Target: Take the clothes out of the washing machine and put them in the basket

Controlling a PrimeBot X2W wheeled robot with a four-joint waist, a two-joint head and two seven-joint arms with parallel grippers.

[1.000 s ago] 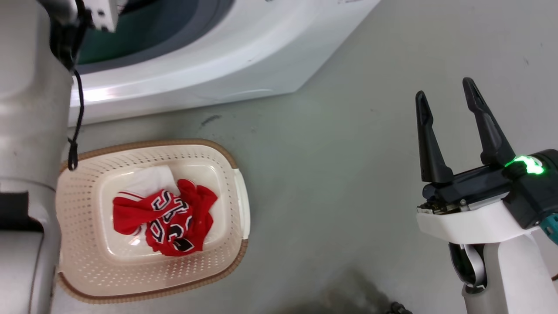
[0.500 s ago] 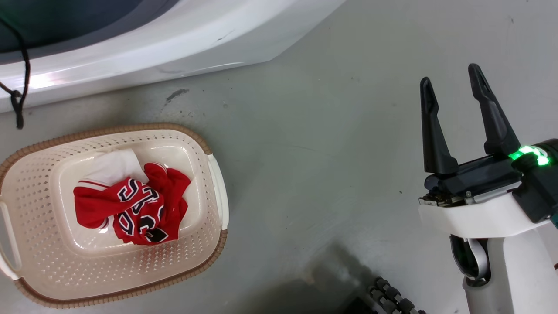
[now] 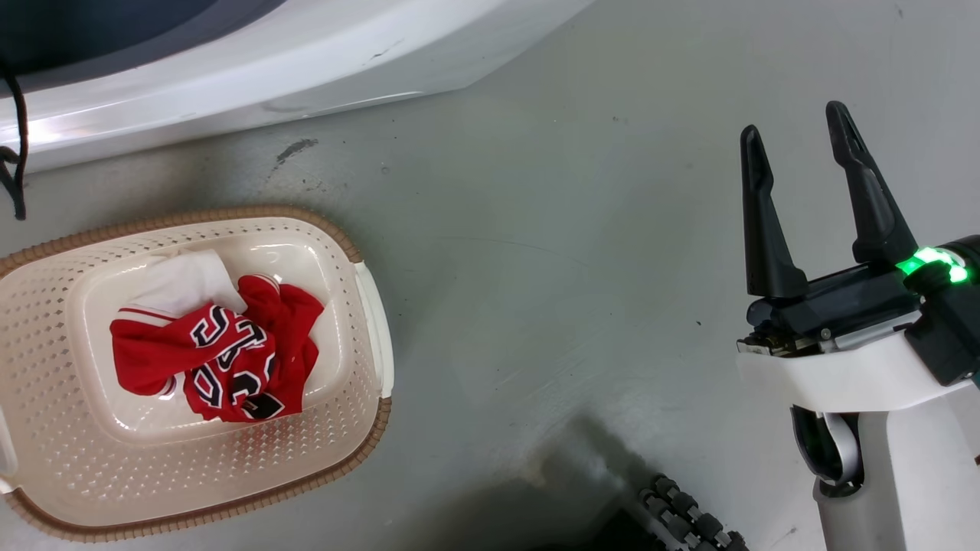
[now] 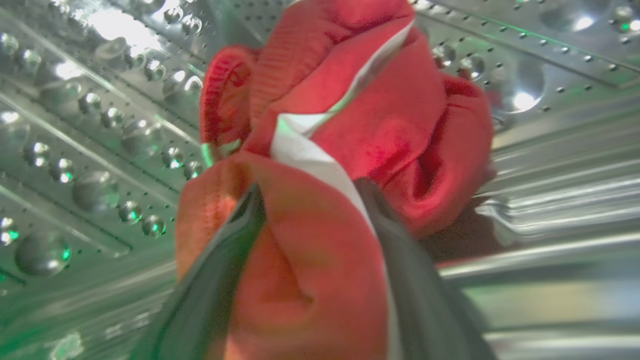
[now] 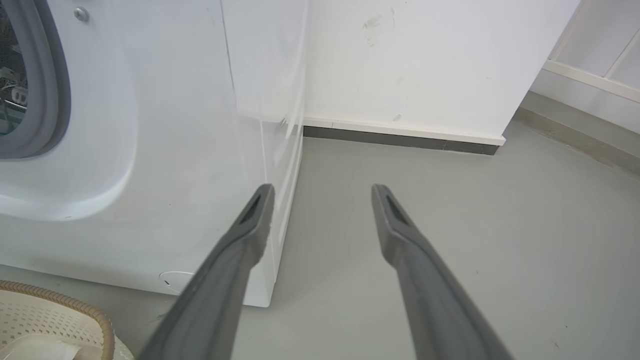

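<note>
The raised fold along the red garment's white trim is the part my left gripper will grab next. The rest of the garment is slack and bunched up.
Inside the steel drum of the washing machine, a plain red garment with white trim lies bunched. My left gripper is pushed into it with its fingers spread, cloth between and over them, open. The cream basket stands on the floor in front of the machine. In the basket lies the red jersey with black-and-white lettering, beside a white cloth. My right gripper hovers open and empty over bare floor, well to the right of the basket. Its wrist view shows the machine's front and the basket's rim.
A black cable hangs at the left edge. A black ribbed wheel shows at the bottom. A white wall with a dark skirting stands beyond the machine. Grey floor stretches between the basket and my right gripper.
The head camera has swung, so the basket and the machine sit further left and my left arm has left that view. My right gripper stays open in much the same place.
</note>
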